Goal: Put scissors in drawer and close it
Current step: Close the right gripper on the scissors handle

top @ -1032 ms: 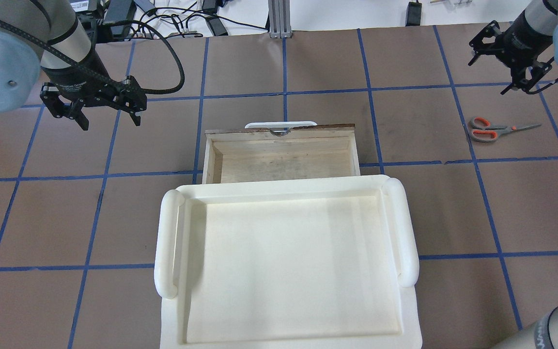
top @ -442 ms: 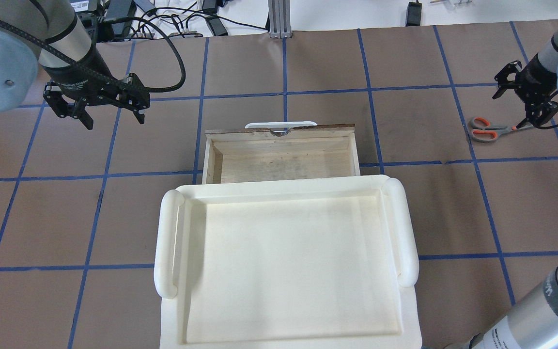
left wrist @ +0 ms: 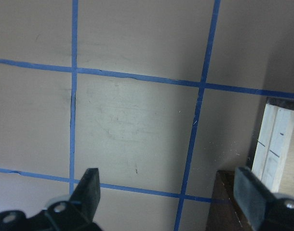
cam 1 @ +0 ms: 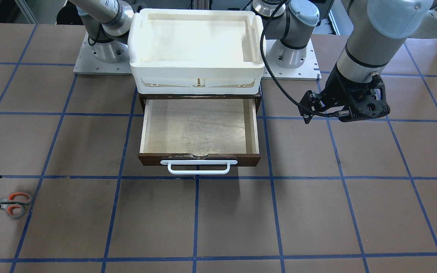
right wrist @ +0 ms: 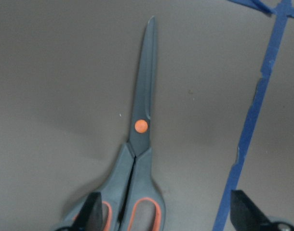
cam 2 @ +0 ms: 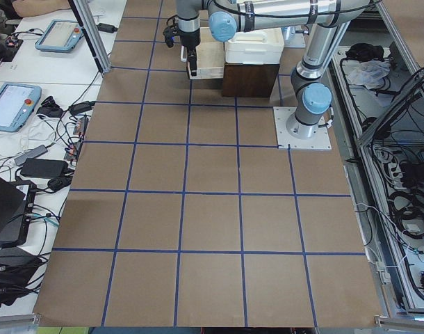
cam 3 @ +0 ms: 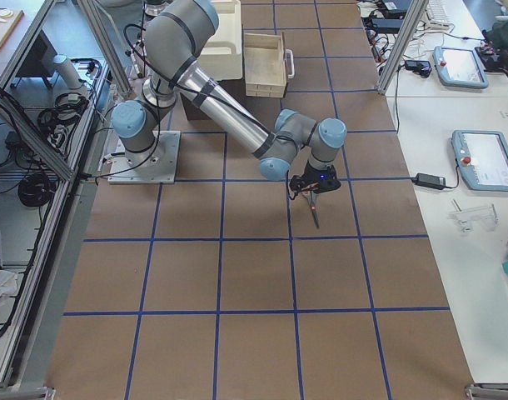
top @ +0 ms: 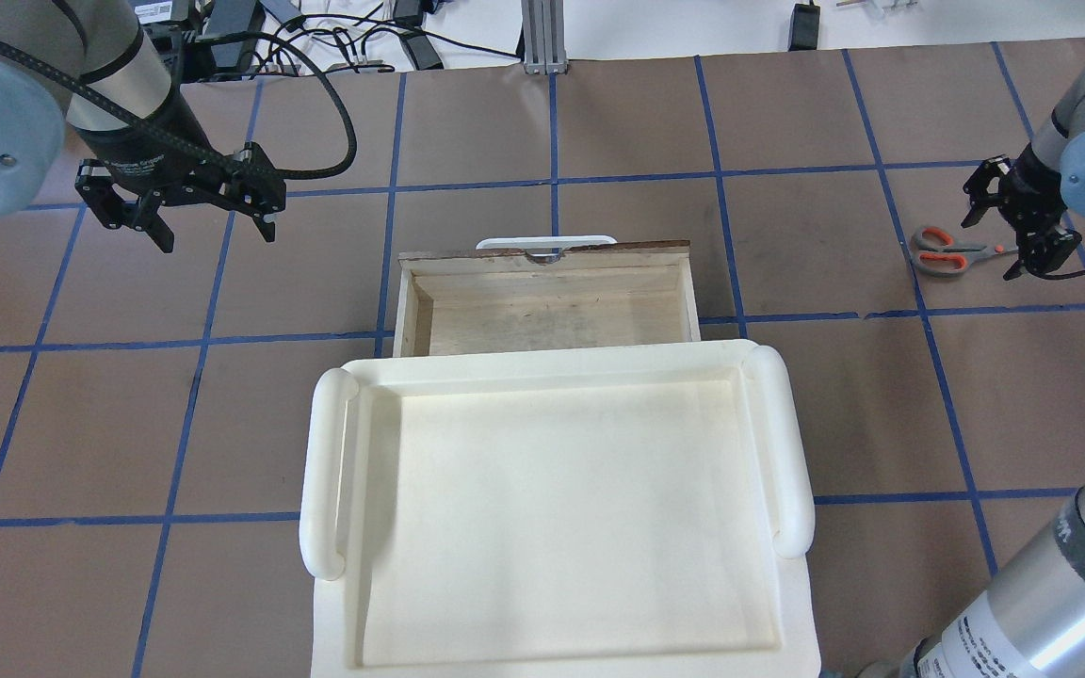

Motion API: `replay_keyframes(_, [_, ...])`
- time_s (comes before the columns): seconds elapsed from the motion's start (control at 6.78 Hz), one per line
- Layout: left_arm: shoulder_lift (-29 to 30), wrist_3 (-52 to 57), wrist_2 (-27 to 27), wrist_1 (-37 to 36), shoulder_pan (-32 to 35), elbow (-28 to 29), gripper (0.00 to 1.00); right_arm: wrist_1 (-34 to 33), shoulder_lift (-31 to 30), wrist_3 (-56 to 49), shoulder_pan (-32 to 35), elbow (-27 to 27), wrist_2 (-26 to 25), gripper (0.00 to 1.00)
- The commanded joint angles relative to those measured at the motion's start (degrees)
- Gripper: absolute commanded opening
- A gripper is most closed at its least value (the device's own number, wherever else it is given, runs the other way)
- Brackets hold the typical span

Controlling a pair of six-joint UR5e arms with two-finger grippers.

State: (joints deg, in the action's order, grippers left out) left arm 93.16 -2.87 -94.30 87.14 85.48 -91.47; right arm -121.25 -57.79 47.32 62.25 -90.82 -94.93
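Observation:
The right gripper grabs the scissors by their middle near the orange pivot [right wrist: 140, 140] next, to put them away in the drawer.
The scissors [top: 952, 252] lie flat on the brown table at the far right, grey handles with orange inner loops toward the drawer; they also show in the front view [cam 1: 11, 204] and the right wrist view [right wrist: 140, 139]. My right gripper [top: 999, 247] is open and low over their handle end, one finger on either side of them [right wrist: 168, 214], with nothing in its grasp. The drawer [top: 547, 252] is pulled open, with a pale, empty interior and a white bar handle [cam 1: 198, 167]. My left gripper [top: 218, 240] is open and empty, hovering to the drawer's left.
A large white plastic tray [top: 792, 443] sits on the dark cabinet behind the drawer. The brown table is marked with a grid of blue tape. Cables and adapters [top: 316, 38] lie beyond the far edge.
My right gripper has moved down and toward the scissors, from above and beyond them to straddling them. The left gripper has shifted only slightly. The scissors and drawer have not moved.

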Motion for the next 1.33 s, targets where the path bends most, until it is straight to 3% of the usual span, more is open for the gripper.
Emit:
replay_keyframes(0.0, [-1.7, 0.1, -0.1, 2.3, 0.0, -0.2, 1.00, -7.1, 1.9, 1.0, -0.2, 0.4, -1.0, 0.95])
replay_keyframes(0.59, [-1.9, 0.1, -0.1, 2.0, 0.0, -0.1, 1.00, -7.2, 3.5, 1.5, -0.3, -0.4, 2.4, 0.94])
replay_keyframes(0.88, [-3.2, 0.1, -0.1, 2.2, -0.1, 0.2, 1.00, -6.9, 3.6, 0.8, -0.4, -0.5, 1.7, 0.94])
replay_keyframes(1.03, [-3.4, 0.1, -0.1, 2.2, -0.2, 0.0, 1.00, -7.3, 3.6, 1.5, -0.4, -0.5, 1.5, 0.92])
replay_keyframes(1.18, [-3.4, 0.2, -0.1, 2.2, -0.5, 0.1, 1.00, -7.3, 3.6, 1.3, -0.4, -0.4, 1.5, 0.84])
